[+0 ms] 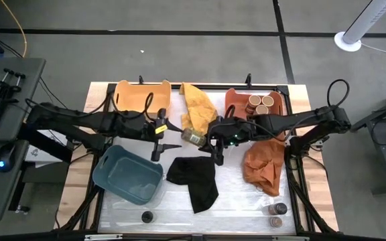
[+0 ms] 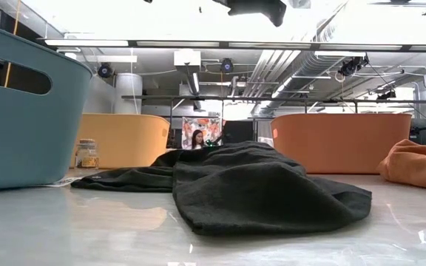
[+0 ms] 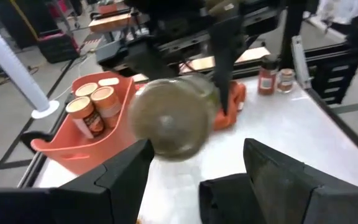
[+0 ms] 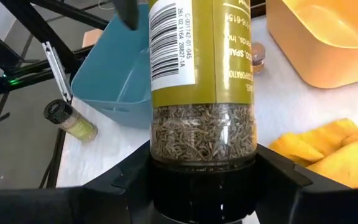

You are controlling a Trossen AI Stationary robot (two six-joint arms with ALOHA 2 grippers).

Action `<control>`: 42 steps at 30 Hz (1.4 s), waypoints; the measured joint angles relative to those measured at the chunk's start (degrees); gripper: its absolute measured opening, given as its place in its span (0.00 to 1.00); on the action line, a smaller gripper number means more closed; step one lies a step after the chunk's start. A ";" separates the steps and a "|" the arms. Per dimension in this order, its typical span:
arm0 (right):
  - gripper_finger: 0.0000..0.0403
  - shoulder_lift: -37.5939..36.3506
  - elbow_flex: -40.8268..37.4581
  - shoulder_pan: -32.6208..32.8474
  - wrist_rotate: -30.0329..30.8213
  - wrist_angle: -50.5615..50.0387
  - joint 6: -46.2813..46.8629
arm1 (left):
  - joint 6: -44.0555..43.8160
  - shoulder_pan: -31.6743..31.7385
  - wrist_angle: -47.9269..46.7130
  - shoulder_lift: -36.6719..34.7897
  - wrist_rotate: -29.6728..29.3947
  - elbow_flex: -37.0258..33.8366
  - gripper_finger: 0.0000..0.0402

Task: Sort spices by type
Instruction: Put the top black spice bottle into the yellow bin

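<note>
My left gripper should grab the jar by its base (image 1: 185,134) (image 3: 168,121) next, to take over the spice jar from my right gripper.
A spice jar (image 1: 193,137) with an olive-green label, dried herbs and a black lid hangs in the air over the table's middle, in my right gripper (image 1: 210,139). It lies level, its base toward the left. My left gripper (image 1: 177,136) is open, its fingertips just short of that base (image 3: 169,118), touching nothing. Three tan-lidded jars (image 1: 260,104) stand in the coral tray (image 1: 232,100). One black-lidded jar (image 1: 147,216) stands near the near edge. Two more jars (image 1: 277,214) stand at the near right. My right gripper is shut on the jar's black lid end (image 4: 204,177), pinched between the two fingers (image 4: 126,180). The fingers come level from the table's right, in line with the jar. The jar is lifted clear and sticks out level toward the left gripper.
The yellow tray (image 1: 143,97) sits far left and the blue tray (image 1: 129,175) near left. A yellow cloth (image 1: 198,104), a black cloth (image 1: 194,179) and a rust-orange cloth (image 1: 265,166) lie on the table. Another jar (image 2: 87,154) stands by the yellow tray.
</note>
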 joint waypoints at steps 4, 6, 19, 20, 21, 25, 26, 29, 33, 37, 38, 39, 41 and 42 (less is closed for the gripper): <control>0.49 -0.01 0.13 0.87 -0.64 0.29 -0.55 | 0.13 0.11 0.39 0.18 -1.92 -0.01 0.61; 0.49 -0.04 0.13 1.01 -0.66 0.97 -0.60 | 0.14 0.10 0.75 0.16 -2.07 -0.02 0.61; 0.49 -0.03 0.13 0.88 0.67 0.31 -0.92 | 0.41 -1.84 2.61 1.35 1.55 -0.02 0.61; 0.49 -0.04 0.13 0.85 0.85 0.33 -0.77 | 0.39 -1.86 2.82 1.38 0.56 -0.02 0.61; 0.49 -0.04 0.13 0.79 0.91 0.34 -0.67 | 0.39 -1.82 2.90 1.44 -0.27 -0.02 0.61; 0.49 -0.04 0.13 0.79 1.04 0.23 -0.67 | 0.34 -1.08 6.22 2.13 0.88 -0.04 0.61; 0.49 -0.04 0.13 0.81 0.84 0.19 -0.88 | 0.01 -1.08 7.06 2.38 1.85 -0.04 0.61; 0.49 -0.04 0.12 0.97 0.26 -0.41 -0.91 | -0.09 -1.21 8.14 2.97 4.89 -0.06 0.61; 0.49 0.00 0.11 0.91 -0.32 -0.51 -0.82 | -0.07 -1.36 8.29 4.27 5.03 -0.04 0.61; 0.49 0.04 0.09 0.90 -0.90 -0.52 -0.64 | -0.07 -1.39 10.60 6.00 5.47 -0.04 0.61; 0.49 0.08 0.09 0.89 -0.86 -0.25 -0.62 | -0.09 -1.39 11.26 6.26 5.60 -0.04 0.61; 0.49 0.14 0.09 0.88 -0.89 -0.07 -0.67 | -0.09 -1.39 11.55 6.46 5.74 -0.04 0.61; 0.49 0.36 0.09 0.86 -1.41 -0.16 -0.77 | -0.06 -1.41 11.73 6.91 6.43 -0.04 0.61; 0.49 0.56 0.09 0.84 -1.82 -0.10 -0.79 | -0.05 -1.41 11.71 7.12 7.04 -0.04 0.61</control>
